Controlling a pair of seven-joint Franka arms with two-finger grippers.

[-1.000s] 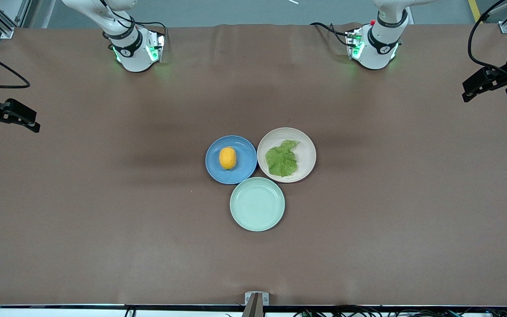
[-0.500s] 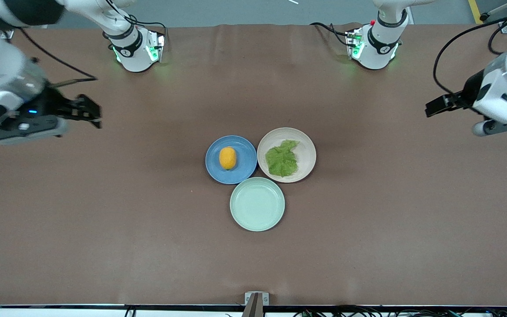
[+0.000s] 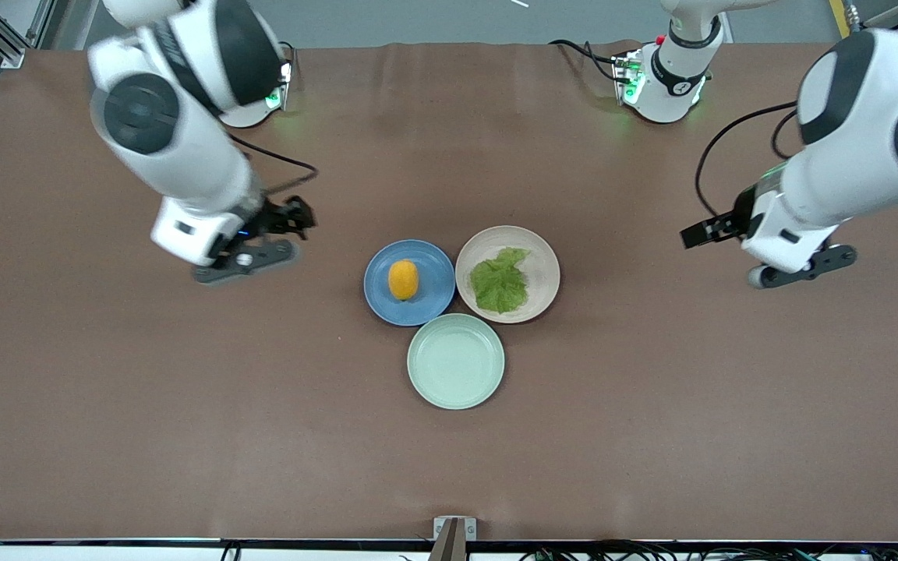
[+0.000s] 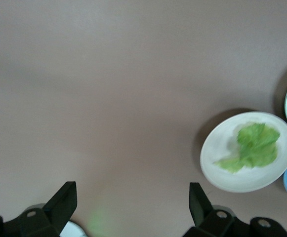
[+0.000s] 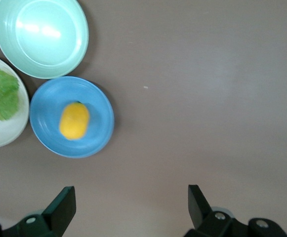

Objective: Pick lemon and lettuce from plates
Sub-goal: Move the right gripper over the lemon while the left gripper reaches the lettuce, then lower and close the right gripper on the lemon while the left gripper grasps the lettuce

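My right gripper grips the lemon by its plump middle (image 3: 404, 280) next, to pick it from the blue plate (image 3: 433, 290).
The lemon (image 3: 403, 280) lies on the blue plate (image 3: 433, 290). The lettuce (image 3: 500, 283) lies on the beige plate (image 3: 546, 269) beside it. My right gripper (image 3: 298, 217) is open and empty over bare table, off the blue plate toward the right arm's end. My left gripper (image 3: 700, 233) is open and empty over bare table, off the beige plate toward the left arm's end. The right wrist view shows its gripper (image 5: 132, 197), the lemon (image 5: 74, 121) and the blue plate (image 5: 44, 108). The left wrist view shows its gripper (image 4: 132, 195), the lettuce (image 4: 252, 148) and the beige plate (image 4: 217, 158).
An empty mint-green plate (image 3: 455, 361) touches both plates, nearer the front camera; it also shows in the right wrist view (image 5: 42, 37). Brown table cloth (image 3: 184, 405) lies all around the three plates.
Both arms have swung in from the table's ends toward the plates in the middle. The lemon, lettuce and plates have not moved.
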